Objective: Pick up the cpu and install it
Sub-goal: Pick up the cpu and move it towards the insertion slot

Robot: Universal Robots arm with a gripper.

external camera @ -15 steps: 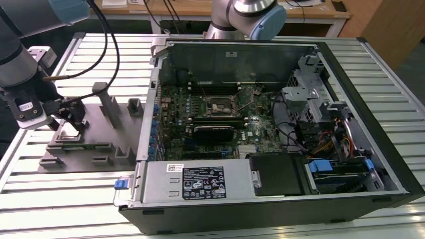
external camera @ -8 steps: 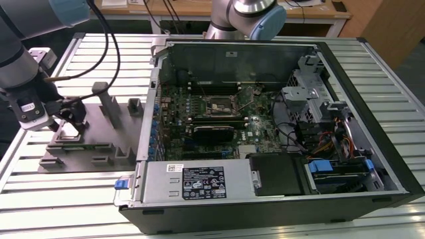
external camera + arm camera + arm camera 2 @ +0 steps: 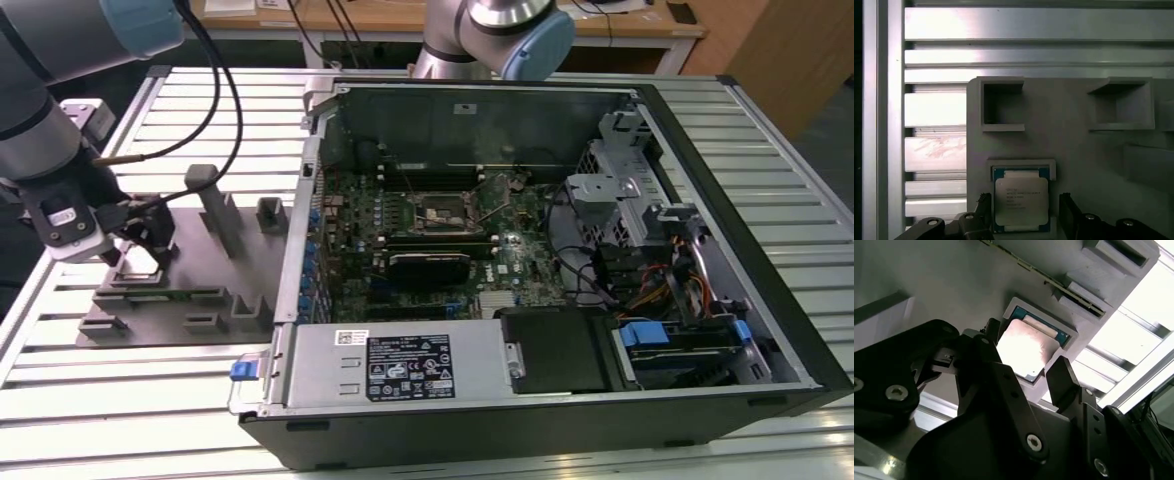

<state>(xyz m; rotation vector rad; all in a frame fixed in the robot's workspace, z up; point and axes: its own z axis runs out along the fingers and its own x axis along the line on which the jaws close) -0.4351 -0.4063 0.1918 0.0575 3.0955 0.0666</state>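
Observation:
The gripper grabs the cpu by its open side edges next, since the fixture's raised sides close in the cpu's ends.
The cpu point(image 3: 1020, 200) is a flat square chip with a silvery top plate. It lies in a shallow pocket of the grey fixture plate point(image 3: 1074, 150), and the second wrist view shows the cpu point(image 3: 1026, 347) there too. My gripper point(image 3: 1024, 211) is open just above it, one black finger on each side. One finger point(image 3: 984, 206) is close to the chip's edge; the other point(image 3: 1065, 212) stands a small gap away. In the exterior view my gripper point(image 3: 134, 245) hangs low over the fixture plate point(image 3: 187, 300) at the exterior view's left. The motherboard socket point(image 3: 445, 212) lies inside the open computer case point(image 3: 747, 300).
Grey upright blocks point(image 3: 220, 210) stand on the fixture plate beside my gripper. The case wall point(image 3: 310, 200) rises just to the exterior view's right of the fixture. A second robot arm's base point(image 3: 501, 35) stands behind the case. Slatted aluminium table point(image 3: 134, 410) surrounds everything.

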